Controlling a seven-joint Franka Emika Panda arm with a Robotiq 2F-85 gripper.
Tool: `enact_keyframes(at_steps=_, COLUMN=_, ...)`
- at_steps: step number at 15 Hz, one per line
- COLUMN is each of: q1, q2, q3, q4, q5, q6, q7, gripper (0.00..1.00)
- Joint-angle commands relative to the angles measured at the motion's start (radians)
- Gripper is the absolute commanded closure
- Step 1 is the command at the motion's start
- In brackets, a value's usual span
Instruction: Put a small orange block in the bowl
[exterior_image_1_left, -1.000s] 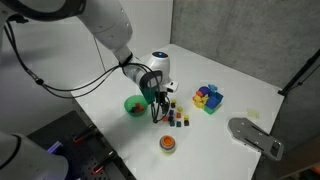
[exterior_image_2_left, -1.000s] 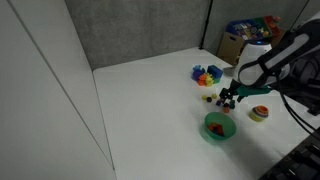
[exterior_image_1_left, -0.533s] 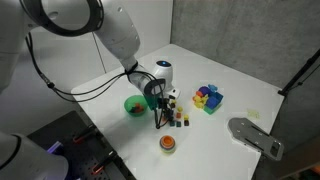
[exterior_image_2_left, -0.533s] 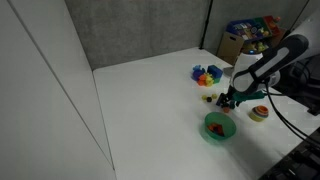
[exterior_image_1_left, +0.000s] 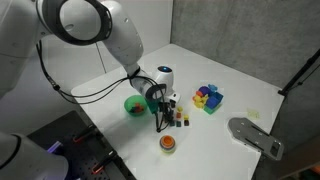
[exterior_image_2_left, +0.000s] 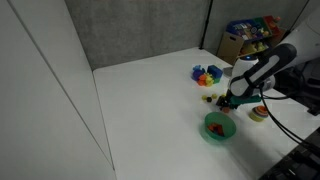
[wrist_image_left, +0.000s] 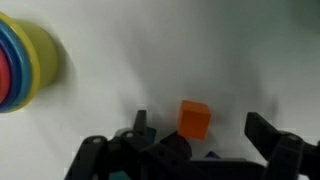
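Observation:
My fingers straddle the small orange block (wrist_image_left: 194, 119) and should close now to catch it.
In the wrist view the small orange block (wrist_image_left: 194, 119) sits on the white table between my gripper's (wrist_image_left: 200, 128) two dark fingers. The fingers stand apart on either side of it and do not touch it, so the gripper is open. In both exterior views the gripper (exterior_image_1_left: 163, 120) (exterior_image_2_left: 229, 103) is down at the table, right beside the green bowl (exterior_image_1_left: 133, 105) (exterior_image_2_left: 219, 127). The bowl holds something small and red. The orange block itself shows just under the gripper's fingers in the second exterior view.
Several tiny coloured cubes (exterior_image_1_left: 181, 120) lie next to the gripper. A pile of bigger bright blocks (exterior_image_1_left: 208, 97) (exterior_image_2_left: 207, 74) lies further off. An orange round dish (exterior_image_1_left: 168, 144) (exterior_image_2_left: 260, 113) stands near the table edge. A grey flat object (exterior_image_1_left: 255, 136) lies on the table, at its edge.
The gripper has come down and shifted slightly toward the tiny cubes, away from the bowl. The bowl, dish and block pile have not moved.

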Motion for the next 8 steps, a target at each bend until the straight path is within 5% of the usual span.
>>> enact_keyframes(at_steps=1, q1=0.008, q2=0.032, q3=-0.004, q4=0.038, q5=0.028, q6=0.010, q7=0.004, gripper=0.27)
enact_keyframes(at_steps=3, q1=0.009, q2=0.041, q3=-0.005, q4=0.047, q5=0.029, q6=0.010, q7=0.004, gripper=0.32)
enact_keyframes(at_steps=8, q1=0.012, q2=0.025, q3=-0.003, q4=0.039, q5=0.029, q6=0.000, q7=-0.002, gripper=0.73)
